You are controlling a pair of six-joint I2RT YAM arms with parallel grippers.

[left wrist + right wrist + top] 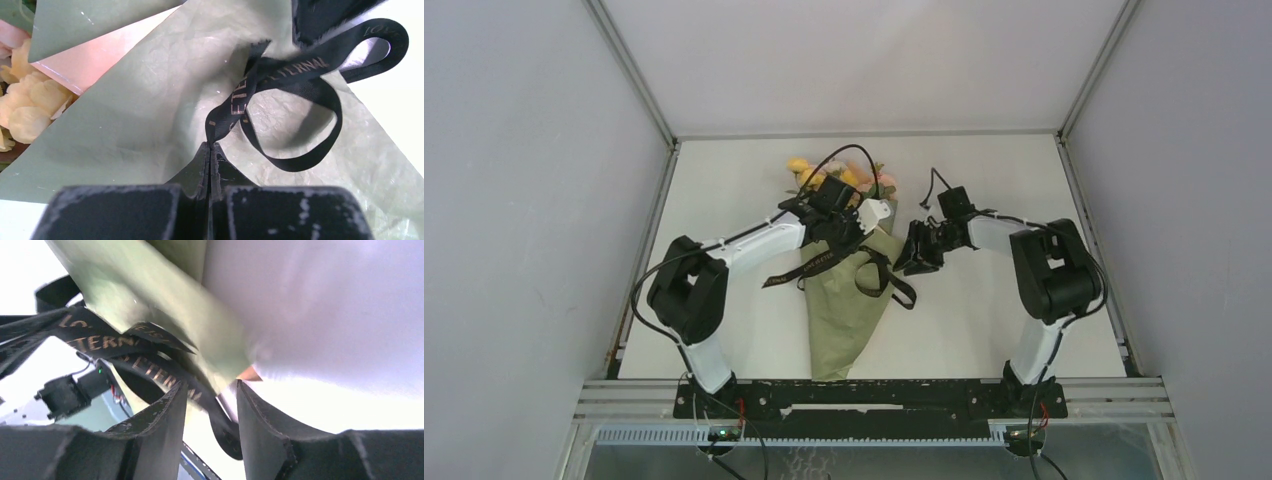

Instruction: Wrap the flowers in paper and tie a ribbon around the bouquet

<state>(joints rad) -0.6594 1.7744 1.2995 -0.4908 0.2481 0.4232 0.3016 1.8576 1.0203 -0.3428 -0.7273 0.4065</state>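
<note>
The robot's right gripper will next take hold of the ribbon by its loose loop [885,272], so that it can tie the black ribbon around the bouquet [844,300].
The bouquet [844,300] lies on the table, a cone of olive-green paper [125,125] with its point toward the arms. Yellow and pink flowers [834,175] show at its far end, and yellow blooms [25,110] sit beside the peach lining [90,60]. The black ribbon [300,100], printed with gold letters, crosses the cone and forms a loop. My left gripper [212,146] is over the cone's upper part, shut on a strand of the ribbon. My right gripper [211,387] sits at the cone's right edge. Its jaws stand apart, with a ribbon [150,367] loop hanging loose between them.
One ribbon tail [796,270] trails left off the cone onto the white table [984,330], and a loop [886,285] lies toward the right. Grey walls close in the table on three sides. The arm bases [864,395] run along the near edge.
</note>
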